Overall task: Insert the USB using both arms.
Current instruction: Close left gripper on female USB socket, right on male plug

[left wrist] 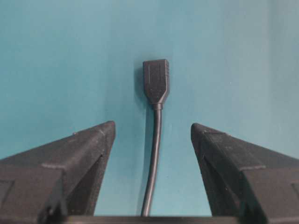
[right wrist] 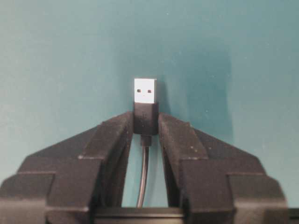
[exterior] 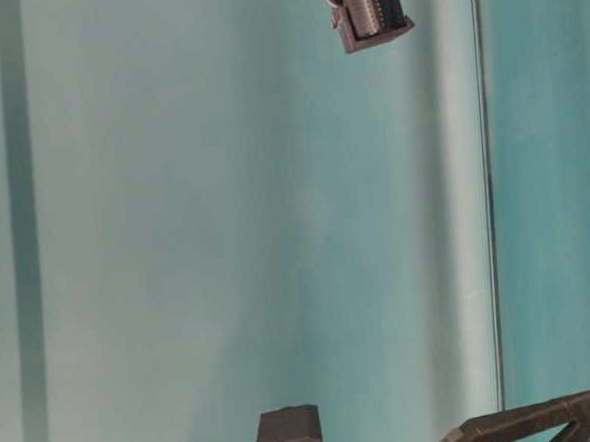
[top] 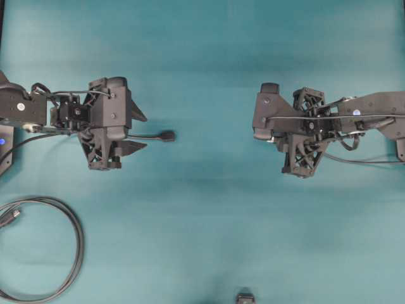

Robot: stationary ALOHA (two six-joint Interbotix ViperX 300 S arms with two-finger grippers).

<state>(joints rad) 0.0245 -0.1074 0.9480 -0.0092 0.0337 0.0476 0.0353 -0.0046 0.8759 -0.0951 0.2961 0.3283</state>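
My left gripper will take hold of the black rectangular socket by its body next, so that the socket can receive the USB plug.
In the right wrist view the USB shows its silver plug pointing away from me, over the teal table. My right gripper is shut on its black collar, and the thin cable runs back between the fingers. From overhead the right arm sits right of centre, and its camera block hides the USB. My left gripper stands open with its fingers on either side of a thin cable, touching nothing. That cable ends in a black rectangular socket, which lies on the table just beyond the fingertips.
A thicker black cable lies coiled at the table's front left, its tip near the left edge. A small dark object sits at the front edge. About a hand's width of teal table separates the socket from the right arm.
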